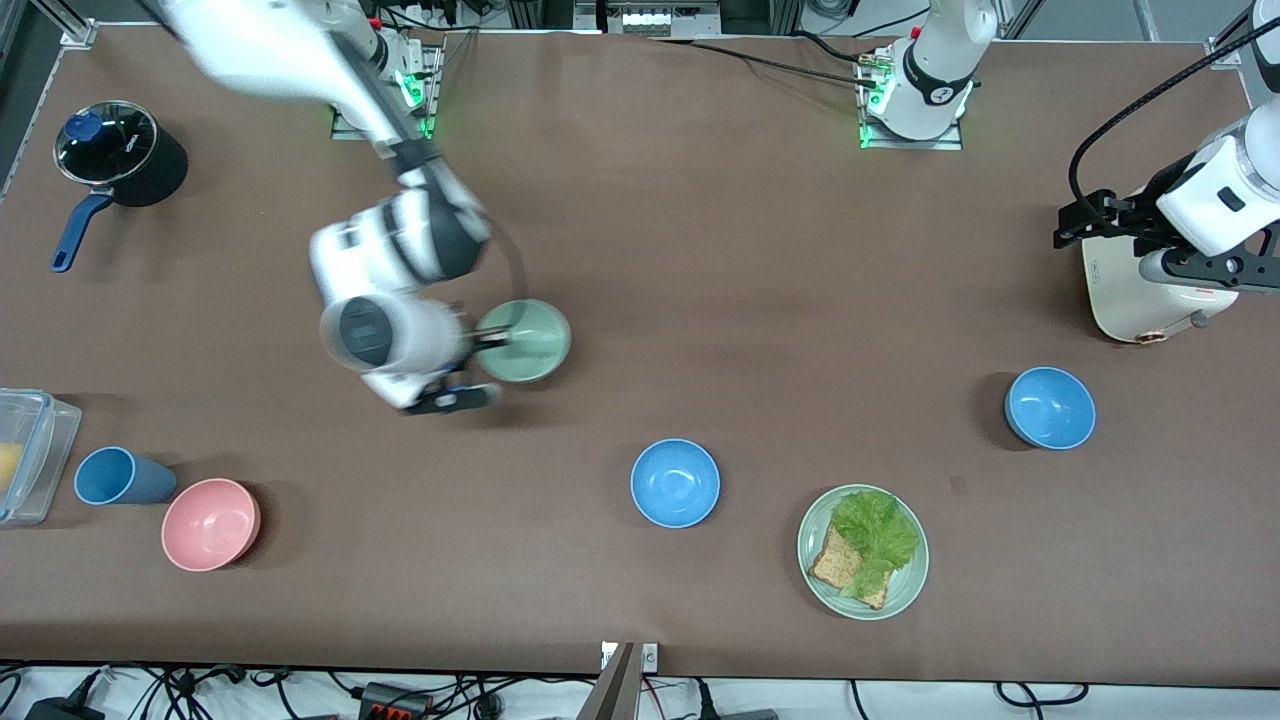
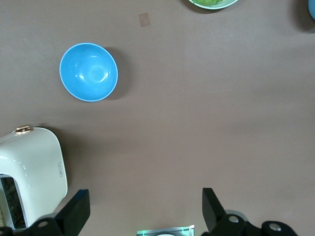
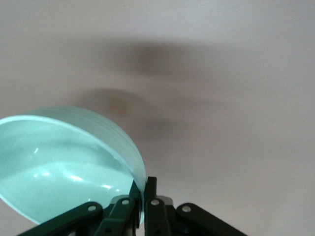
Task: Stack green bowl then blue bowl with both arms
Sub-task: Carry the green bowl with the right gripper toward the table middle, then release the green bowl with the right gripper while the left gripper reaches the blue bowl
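The robot's right gripper should stay closed on the green bowl (image 1: 528, 340) (image 3: 64, 162) until the bowl has been moved about 10 cm toward the table middle and about 5 cm lower, because the bowl is hanging tilted above the bare tabletop.
My right gripper (image 1: 487, 338) is shut on the rim of the pale green bowl (image 1: 528, 340), toward the right arm's end of the table. In the right wrist view the fingers pinch the green bowl's (image 3: 64, 162) wall, one inside and one outside, and the bowl hangs tilted over bare table. One blue bowl (image 1: 675, 483) sits mid-table near the front camera. A second blue bowl (image 1: 1050, 408) lies toward the left arm's end and also shows in the left wrist view (image 2: 88, 72). My left gripper (image 1: 1085, 222) hangs open and empty (image 2: 146, 196) over the table beside the toaster.
A white toaster (image 1: 1140, 300) stands under the left arm. A green plate (image 1: 905, 590) with lettuce and toast lies beside the mid-table blue bowl. At the right arm's end are a pink bowl (image 1: 210, 523), a blue cup (image 1: 115, 476), a clear box (image 1: 30, 455) and a black pot (image 1: 120, 155).
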### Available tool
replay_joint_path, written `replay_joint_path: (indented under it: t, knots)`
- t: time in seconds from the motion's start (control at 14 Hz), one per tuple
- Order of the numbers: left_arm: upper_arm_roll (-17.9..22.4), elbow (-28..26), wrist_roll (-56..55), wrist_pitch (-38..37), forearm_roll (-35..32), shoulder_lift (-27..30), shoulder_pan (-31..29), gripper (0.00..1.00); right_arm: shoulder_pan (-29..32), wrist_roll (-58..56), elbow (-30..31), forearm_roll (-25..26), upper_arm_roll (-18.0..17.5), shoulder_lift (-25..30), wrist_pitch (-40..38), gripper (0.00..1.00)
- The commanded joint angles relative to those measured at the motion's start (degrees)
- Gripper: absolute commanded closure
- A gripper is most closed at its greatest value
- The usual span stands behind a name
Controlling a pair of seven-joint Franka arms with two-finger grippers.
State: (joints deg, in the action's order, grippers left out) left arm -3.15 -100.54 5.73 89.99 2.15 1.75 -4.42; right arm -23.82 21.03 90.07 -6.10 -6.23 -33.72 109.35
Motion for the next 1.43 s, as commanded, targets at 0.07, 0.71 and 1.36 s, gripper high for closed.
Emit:
replay_joint_path:
  t: [0.07,0.71,1.36]
  knots:
    - [-0.10,1.67,0.16,-1.04,-0.04,-0.78,-0.15,0.00,-6.57,8.05,-4.02,-3.29,0.61,-3.46,2.69,1.00]
    - [-0.36,2.63,0.34,-2.62,-0.48,-3.41,0.12,0.00,-8.35,8.77,-3.32,-4.80,0.78,-6.89,6.67,0.72]
    - [0.25,-6.40,3.92,18.94,-6.02,-10.17,-4.70,0.00,-3.80,12.55,-12.87,-4.01,2.81,2.42,-7.01,0.00]
